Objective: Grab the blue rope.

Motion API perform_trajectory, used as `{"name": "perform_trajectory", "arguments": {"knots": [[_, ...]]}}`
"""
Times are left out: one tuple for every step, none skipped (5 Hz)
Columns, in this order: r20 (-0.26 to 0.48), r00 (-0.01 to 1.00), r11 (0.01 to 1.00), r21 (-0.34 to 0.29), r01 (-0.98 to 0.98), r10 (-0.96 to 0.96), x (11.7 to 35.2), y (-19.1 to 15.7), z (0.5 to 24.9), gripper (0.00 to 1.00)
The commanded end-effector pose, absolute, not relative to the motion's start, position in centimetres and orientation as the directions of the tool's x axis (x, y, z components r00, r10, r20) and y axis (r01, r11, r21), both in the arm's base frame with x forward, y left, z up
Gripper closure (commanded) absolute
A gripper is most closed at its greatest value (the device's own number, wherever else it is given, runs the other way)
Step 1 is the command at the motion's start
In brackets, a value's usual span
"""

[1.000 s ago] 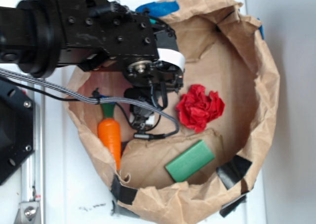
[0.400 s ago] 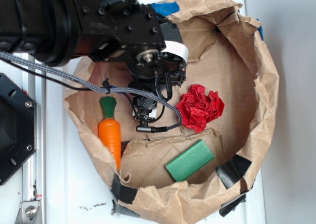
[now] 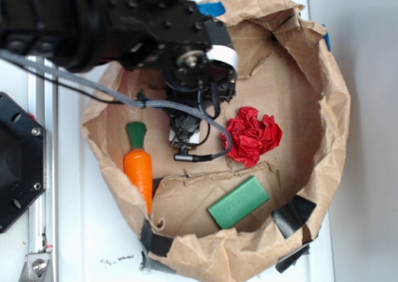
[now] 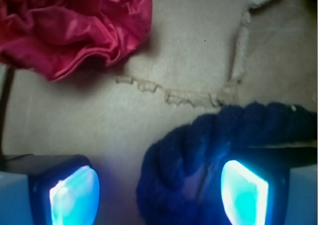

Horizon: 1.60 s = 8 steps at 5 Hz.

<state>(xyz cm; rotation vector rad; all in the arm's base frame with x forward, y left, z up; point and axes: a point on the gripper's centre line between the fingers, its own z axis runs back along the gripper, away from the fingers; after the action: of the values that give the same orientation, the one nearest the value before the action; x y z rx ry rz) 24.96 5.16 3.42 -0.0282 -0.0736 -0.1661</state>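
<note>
I need to grab the curled bend [image 4: 161,183] of the blue rope [image 4: 213,135] with my gripper next.
In the wrist view the blue rope [image 4: 213,135] is a thick, twisted, dark navy strand that bends into a loop on the brown paper floor. My gripper [image 4: 159,192] is open, and the rope's bend sits between the two glowing pads. It lies close against the right pad [image 4: 244,192], while a gap of bare paper separates it from the left pad [image 4: 74,195]. In the exterior view the gripper [image 3: 186,136] points down into the bag and hides the rope beneath it.
A crumpled red cloth [image 3: 252,136] lies just right of the gripper. A toy carrot [image 3: 138,167] is to the left and a green block [image 3: 239,201] is near the front. The brown paper bag's walls [image 3: 333,108] ring everything. My grey cable [image 3: 214,132] loops beside the gripper.
The arm has shifted a little to the right and toward the back of the bag, uncovering the carrot's green top. The other objects have not moved.
</note>
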Motion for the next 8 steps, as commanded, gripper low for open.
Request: {"name": "perform_trajectory", "arguments": {"knots": [[0.07, 0.983, 0.985, 0.015, 0.17, -0.171, 26.4, 4.9, 2.3, 0.0], [0.046, 0.98, 0.981, 0.013, 0.191, -0.192, 26.8, 4.3, 1.4, 0.0], [0.067, 0.981, 0.983, 0.01, 0.182, -0.182, 26.8, 4.3, 1.7, 1.0], [0.069, 0.982, 0.984, 0.018, 0.176, -0.176, 26.6, 4.4, 1.7, 1.0], [0.073, 0.982, 0.984, 0.017, 0.175, -0.176, 26.6, 4.5, 1.9, 1.0], [0.078, 0.982, 0.985, 0.01, 0.172, -0.172, 26.5, 4.7, 2.2, 1.0], [0.069, 0.98, 0.983, 0.003, 0.184, -0.184, 26.5, 5.0, 3.0, 1.0], [0.075, 0.977, 0.98, -0.013, 0.201, -0.199, 26.3, 4.7, 4.4, 1.0]]}}
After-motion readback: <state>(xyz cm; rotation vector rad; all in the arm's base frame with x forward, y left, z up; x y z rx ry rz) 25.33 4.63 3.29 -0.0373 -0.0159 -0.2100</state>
